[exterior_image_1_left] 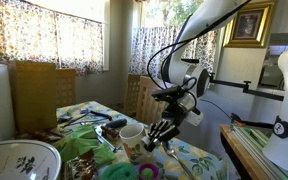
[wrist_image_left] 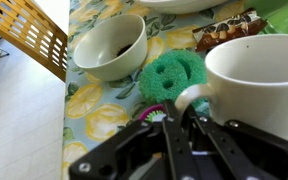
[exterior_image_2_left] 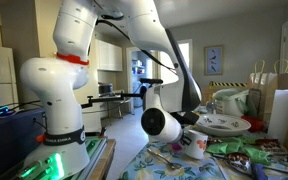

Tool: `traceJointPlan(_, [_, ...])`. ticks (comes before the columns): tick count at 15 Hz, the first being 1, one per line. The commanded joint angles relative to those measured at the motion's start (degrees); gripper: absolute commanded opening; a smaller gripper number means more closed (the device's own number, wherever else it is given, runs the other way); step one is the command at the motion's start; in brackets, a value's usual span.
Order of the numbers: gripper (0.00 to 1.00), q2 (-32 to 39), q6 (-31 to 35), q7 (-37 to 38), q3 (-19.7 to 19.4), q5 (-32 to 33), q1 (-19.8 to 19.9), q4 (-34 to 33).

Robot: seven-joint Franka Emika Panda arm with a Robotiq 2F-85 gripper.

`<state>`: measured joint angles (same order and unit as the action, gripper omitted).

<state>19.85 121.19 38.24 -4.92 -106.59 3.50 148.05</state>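
Note:
The white mug is low over the flat tablecloth, only slightly tilted, its base toward the cloth, so it is time to let go of the mug.
A white mug fills the right of the wrist view, its handle pointing at the camera. My gripper has its two black fingers close together on the lower part of that handle and looks shut on it. The mug also shows in both exterior views, low over the lemon-print tablecloth, with the gripper beside it. A green smiley-face sponge lies just beyond the handle.
A small white bowl stands behind the sponge. A brown packet lies at the back. A wooden chair stands at the table edge. A large patterned bowl and another chair show in an exterior view.

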Motion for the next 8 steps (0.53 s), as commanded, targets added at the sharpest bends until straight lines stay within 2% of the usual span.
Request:
traceJointPlan(1, [0.03, 2.16, -3.91, -5.05, -0.63, -1.8, 1.13, -1.15])
traceJointPlan(4, [0.04, 2.98, -4.63, -5.31, -1.14, -0.61, 1.1, -1.39])
traceJointPlan(5, [0.36, 3.04, -4.51, -5.39, -1.26, -0.14, 0.98, -1.39])
traceJointPlan(6, [0.38, 2.9, -4.26, -5.1, -1.28, 0.03, 0.89, -1.31])
traceJointPlan(8, [0.5, 2.64, -3.56, -4.57, -1.39, 0.7, 0.73, -1.27])
